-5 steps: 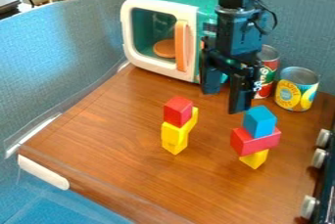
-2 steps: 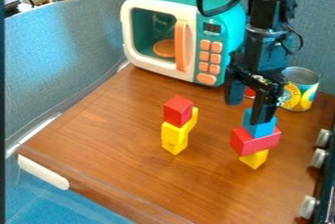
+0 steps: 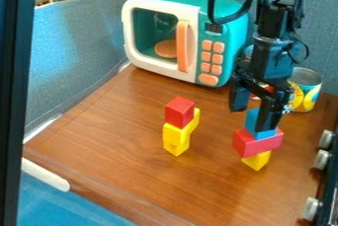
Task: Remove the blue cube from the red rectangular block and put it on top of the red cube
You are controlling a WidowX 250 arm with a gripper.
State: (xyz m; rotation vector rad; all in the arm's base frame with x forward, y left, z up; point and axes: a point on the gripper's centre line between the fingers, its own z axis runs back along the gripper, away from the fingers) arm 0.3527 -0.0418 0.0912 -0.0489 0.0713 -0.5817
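Note:
My gripper grabs the blue cube's opposite sides next, to move the blue cube (image 3: 252,121) from the red rectangular block onto the red cube.
My gripper (image 3: 252,119) hangs at the right stack, its fingers spread apart, one in front of the blue cube and the other up and to the left of it. The blue cube (image 3: 252,121), partly covered by the nearer finger, rests on the red rectangular block (image 3: 256,144). Under that block stands a yellow block (image 3: 257,160). To the left, the red cube (image 3: 180,112) tops a stack of yellow blocks (image 3: 176,135).
A toy microwave (image 3: 160,42) stands behind the left stack. Behind the gripper is a yellow-labelled can (image 3: 308,92), with another can partly hidden beside it. Knobs (image 3: 321,160) line the right edge. Bare wood (image 3: 119,146) lies left of the stacks.
The gripper has moved right and a little down, from beside the microwave to the blue cube. Both stacks stand as before. A dark upright strip has come in at the left edge.

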